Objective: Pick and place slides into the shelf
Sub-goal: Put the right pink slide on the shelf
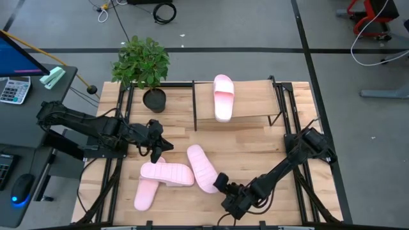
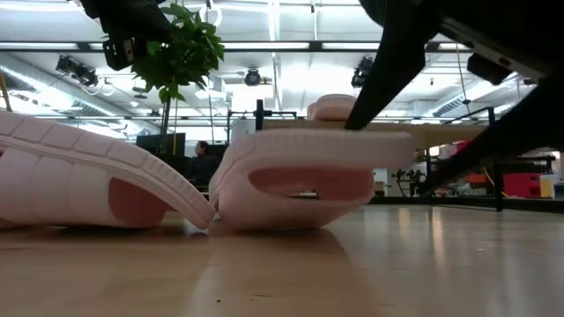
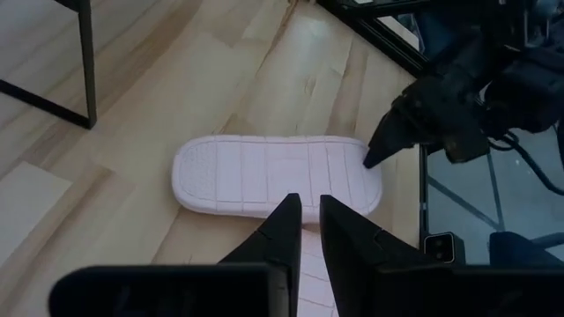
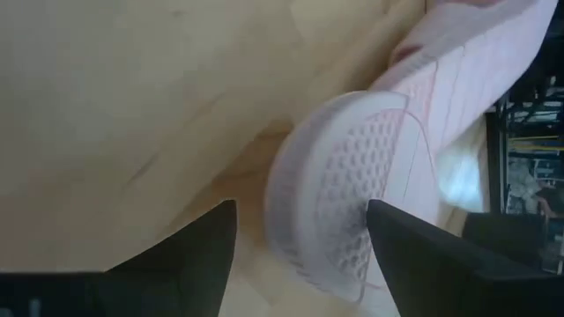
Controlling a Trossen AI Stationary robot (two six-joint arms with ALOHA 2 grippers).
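My right gripper grips the sole-up slide by its sole's rounded end next, to place it on the wooden shelf.
One pale pink slide lies on the slanted wooden shelf at the far side. Three more are on the table. One slide lies sole up, resting on its strap. A second slide lies across the far end of a third slide. My right gripper is open around the near end of the sole-up slide. My left gripper hangs raised above the table, its fingers all but together, and holds nothing. My right gripper stands open at the near end of the sole-up slide, coming low from the table's near right. One fingertip lies on the sole at that end. Whether the other finger touches, I cannot tell. The slide rests on the table.
A potted plant stands at the shelf's left end. Thin black frame rails run around the shelf and along both table sides. A desk with a calculator sits left of the table. Bare wood lies between shelf and slides.
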